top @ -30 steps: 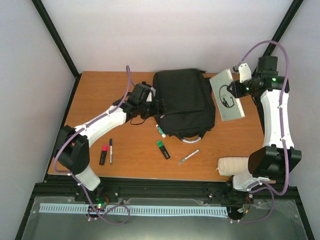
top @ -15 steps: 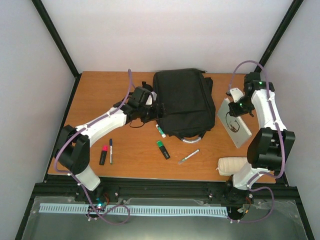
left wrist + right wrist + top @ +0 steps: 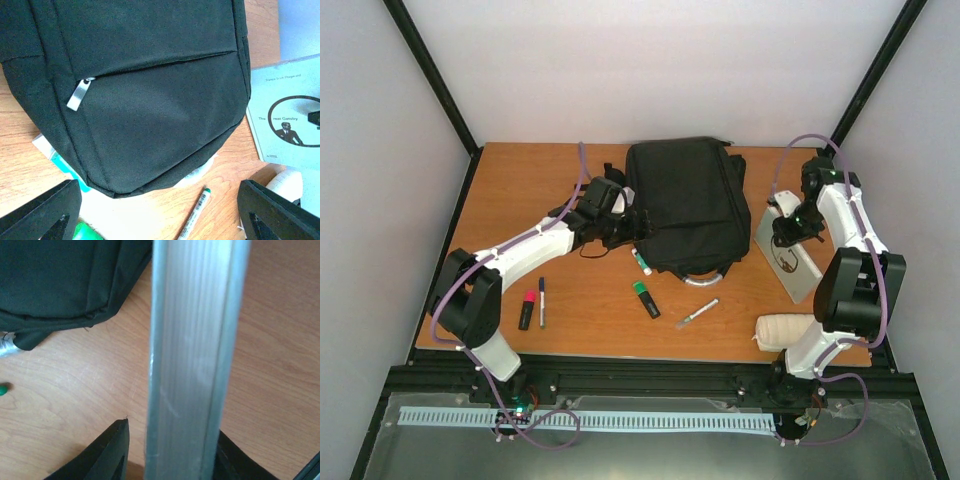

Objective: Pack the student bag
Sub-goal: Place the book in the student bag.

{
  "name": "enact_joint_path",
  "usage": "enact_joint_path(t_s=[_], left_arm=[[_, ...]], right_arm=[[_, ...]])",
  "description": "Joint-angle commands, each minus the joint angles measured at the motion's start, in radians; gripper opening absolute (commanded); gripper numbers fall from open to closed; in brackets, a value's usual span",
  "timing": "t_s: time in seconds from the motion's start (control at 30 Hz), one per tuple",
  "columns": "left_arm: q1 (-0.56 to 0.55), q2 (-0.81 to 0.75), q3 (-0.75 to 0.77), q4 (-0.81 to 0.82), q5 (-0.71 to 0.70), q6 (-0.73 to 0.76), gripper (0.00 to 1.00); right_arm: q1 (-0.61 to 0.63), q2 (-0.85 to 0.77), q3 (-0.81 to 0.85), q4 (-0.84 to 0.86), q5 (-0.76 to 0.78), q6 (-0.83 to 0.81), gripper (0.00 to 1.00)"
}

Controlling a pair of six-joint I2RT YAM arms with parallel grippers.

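I should pick up the white book with my right gripper by its raised long edge (image 3: 810, 256) next, so the opposite edge stays free to enter the bag (image 3: 685, 205).
The student bag (image 3: 685, 205) is a large black backpack lying flat mid-table, its front zip shut, with a silver zip pull (image 3: 79, 94). My left gripper (image 3: 638, 224) hovers at the bag's left edge, open and empty (image 3: 159, 195). A pale blue-grey book (image 3: 792, 262) with a round portrait on its cover (image 3: 287, 120) rests tilted on the table to the right of the bag. My right gripper (image 3: 782, 228) straddles the book's top edge (image 3: 192, 355). The left finger (image 3: 107, 450) stands apart from the book; the right one looks to be against it.
Near the bag's front lie a glue stick (image 3: 641, 261), a green highlighter (image 3: 646, 298) and a silver pen (image 3: 697, 313). A pink highlighter (image 3: 527, 308) and a marker (image 3: 541, 300) sit front left. A white padded pouch (image 3: 785, 329) lies front right by the right arm's base.
The right arm has brought the book down from the back right to the table beside the bag, and its jaws have widened. The left gripper has crept slightly toward the bag.
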State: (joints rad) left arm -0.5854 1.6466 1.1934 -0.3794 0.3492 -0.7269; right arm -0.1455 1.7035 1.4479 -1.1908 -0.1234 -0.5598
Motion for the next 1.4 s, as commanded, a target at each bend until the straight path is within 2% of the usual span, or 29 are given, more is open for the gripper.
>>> enact_joint_path(t_s=[0.0, 0.13, 0.23, 0.33, 0.4, 0.47, 0.7, 0.8, 0.9, 1.0, 1.27, 1.37], left_arm=[[-0.002, 0.005, -0.004, 0.03, 0.02, 0.004, 0.88], [-0.002, 0.003, -0.019, 0.038, 0.022, 0.003, 0.88], [-0.002, 0.002, -0.024, 0.045, 0.026, 0.001, 0.88], [-0.002, 0.004, -0.025, 0.045, 0.026, 0.003, 0.88], [-0.002, 0.006, -0.027, 0.045, 0.026, 0.005, 0.88], [-0.002, 0.006, -0.029, 0.039, 0.024, 0.011, 0.88], [-0.003, -0.001, -0.015, 0.003, 0.025, 0.09, 0.87], [-0.017, 0.017, 0.045, -0.054, 0.031, 0.193, 0.81], [-0.07, 0.057, 0.16, -0.186, -0.043, 0.335, 0.81], [-0.113, 0.076, 0.21, -0.224, -0.119, 0.448, 0.8], [-0.144, 0.079, 0.308, -0.327, -0.104, 0.704, 0.79], [-0.152, 0.097, 0.322, -0.346, -0.07, 0.787, 0.78]], right_arm=[[-0.004, -0.039, -0.033, -0.031, 0.022, -0.01, 0.4], [-0.013, -0.064, -0.063, -0.046, 0.033, -0.018, 0.41], [-0.021, -0.085, -0.078, -0.049, 0.034, -0.018, 0.36], [-0.028, -0.097, -0.084, -0.049, 0.034, -0.015, 0.25], [-0.033, -0.099, -0.09, -0.039, 0.037, -0.012, 0.12], [-0.04, -0.1, -0.087, -0.029, 0.039, -0.011, 0.03], [-0.085, -0.147, 0.053, -0.018, 0.015, 0.005, 0.03], [-0.101, -0.192, 0.069, 0.024, -0.059, 0.038, 0.03], [-0.119, -0.254, 0.029, 0.097, -0.22, 0.106, 0.03], [-0.127, -0.311, -0.046, 0.215, -0.365, 0.159, 0.03], [-0.186, -0.373, -0.235, 0.467, -0.678, 0.27, 0.03], [-0.192, -0.357, -0.282, 0.53, -0.728, 0.328, 0.03]])
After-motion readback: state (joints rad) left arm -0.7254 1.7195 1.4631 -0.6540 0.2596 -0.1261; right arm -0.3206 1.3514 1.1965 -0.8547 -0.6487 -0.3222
